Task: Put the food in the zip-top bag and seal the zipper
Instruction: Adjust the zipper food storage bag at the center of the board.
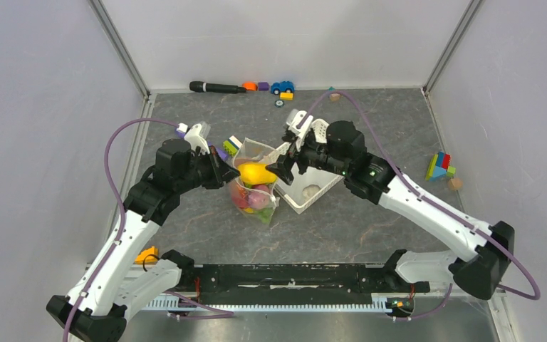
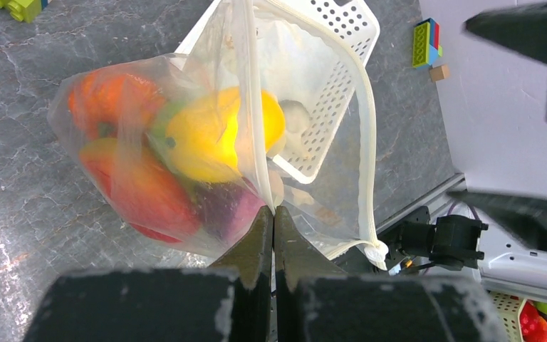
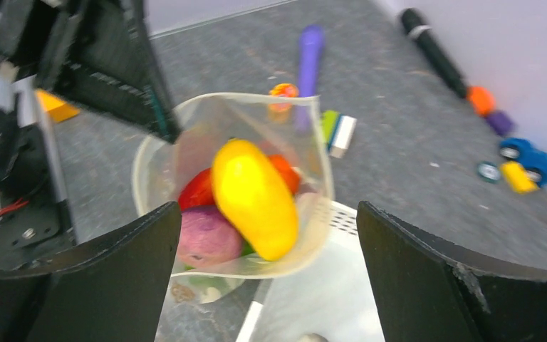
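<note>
My right gripper grabs the zip-top bag's rim on the basket side next, and this leaves the zipper's end free for sealing.
The clear zip-top bag (image 1: 258, 203) stands open at the table's middle. My left gripper (image 2: 273, 212) is shut on its rim strip, the zipper (image 2: 367, 142), which gapes unsealed. Food fills the bag: a yellow mango (image 3: 253, 196) on top at the mouth, a purple onion (image 3: 206, 236), a red piece (image 2: 139, 189) and an orange (image 2: 110, 96). My right gripper (image 3: 268, 208) hangs just above the mouth with its fingers wide open, nothing between them, and the mango lies below them. In the top view the left gripper (image 1: 222, 173) and the right gripper (image 1: 282, 171) flank the mango (image 1: 255, 172).
The white lattice basket (image 1: 312, 192) stands to the right of the bag, touching it, with a small beige piece inside. Toy blocks (image 1: 229, 147) lie behind the left gripper. A black microphone (image 1: 216, 87), a blue toy car (image 1: 282, 87) and blocks line the back wall. More blocks (image 1: 439, 167) sit at the right.
</note>
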Controlling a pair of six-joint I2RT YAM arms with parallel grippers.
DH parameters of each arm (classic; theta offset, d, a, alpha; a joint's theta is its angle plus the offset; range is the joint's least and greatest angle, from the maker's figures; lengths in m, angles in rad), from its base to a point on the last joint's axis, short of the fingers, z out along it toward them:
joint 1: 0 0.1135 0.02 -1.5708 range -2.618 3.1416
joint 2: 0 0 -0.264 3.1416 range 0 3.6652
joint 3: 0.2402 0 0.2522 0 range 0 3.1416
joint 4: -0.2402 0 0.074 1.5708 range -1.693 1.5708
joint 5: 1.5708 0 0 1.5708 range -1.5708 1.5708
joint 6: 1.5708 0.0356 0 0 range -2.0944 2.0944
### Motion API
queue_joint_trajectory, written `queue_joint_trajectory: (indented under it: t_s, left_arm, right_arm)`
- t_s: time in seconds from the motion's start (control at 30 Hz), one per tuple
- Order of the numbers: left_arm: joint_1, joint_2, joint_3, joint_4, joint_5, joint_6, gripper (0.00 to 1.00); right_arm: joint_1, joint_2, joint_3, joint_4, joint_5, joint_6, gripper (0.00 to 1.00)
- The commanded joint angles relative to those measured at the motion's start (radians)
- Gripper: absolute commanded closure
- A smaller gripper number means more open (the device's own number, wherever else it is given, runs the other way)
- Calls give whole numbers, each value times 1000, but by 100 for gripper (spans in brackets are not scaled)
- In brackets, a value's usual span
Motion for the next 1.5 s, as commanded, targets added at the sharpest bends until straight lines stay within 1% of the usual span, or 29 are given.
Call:
queue_joint_trajectory:
  t_s: [0.0,0.13,0.33,0.37,0.43,0.5,0.57,0.6,0.63,0.67,0.7,0.73,0.77,0.87,0.93,1.03,1.17,1.23,1.33,1.4,1.47]
  left_arm:
    - [3,-13,5,43,61,18,98]
    - [3,-8,5,44,80,19,98]
    - [3,13,5,48,107,20,98]
    - [3,17,5,49,110,20,98]
    - [3,23,4,50,114,19,98]
    - [4,31,5,50,115,19,98]
    - [4,41,3,53,119,6,98]
    - [2,48,1,56,127,-4,98]
    - [2,54,-3,56,134,-15,98]
    - [1,57,-8,58,135,-35,98]
    - [2,58,-18,65,136,-58,98]
    - [1,58,-33,80,141,-83,98]
    - [-1,54,-48,109,148,-105,98]
    - [-25,52,-91,218,153,-167,98]
    - [-53,66,-96,281,153,-179,98]
    - [-115,121,-80,353,139,-165,98]
    - [-176,255,-54,429,116,-148,98]
    - [-188,333,-40,491,134,-150,98]
    - [-195,438,19,558,200,-149,98]
    - [-203,502,72,575,232,-128,98]
    - [-209,546,123,579,242,-103,98]
  right_arm:
    - [2,-86,-44,99,312,35,2]
    - [1,-60,-41,117,307,15,2]
    - [-4,113,77,47,234,34,2]
    - [-4,143,99,38,236,37,2]
    - [-8,198,129,27,259,53,7]
    - [-8,234,135,27,304,81,17]
    - [-8,242,114,40,305,85,27]
    - [-8,236,94,54,309,88,34]
    - [-8,225,71,69,316,89,49]
    - [-8,210,50,81,317,89,66]
    - [-8,192,23,91,345,89,76]
    - [-8,169,-3,97,358,90,83]
    - [-9,140,-27,98,368,116,89]
    - [-8,36,-123,78,391,161,96]
    - [-9,-41,-192,78,404,207,100]
    - [-9,-152,-281,75,461,271,100]
    - [-9,-281,-383,70,560,317,100]
    - [-8,-320,-406,45,632,334,100]
    - [-8,-362,-405,-40,743,358,100]
    - [-8,-405,-414,-67,757,365,100]
    - [-8,-449,-435,-67,717,368,100]
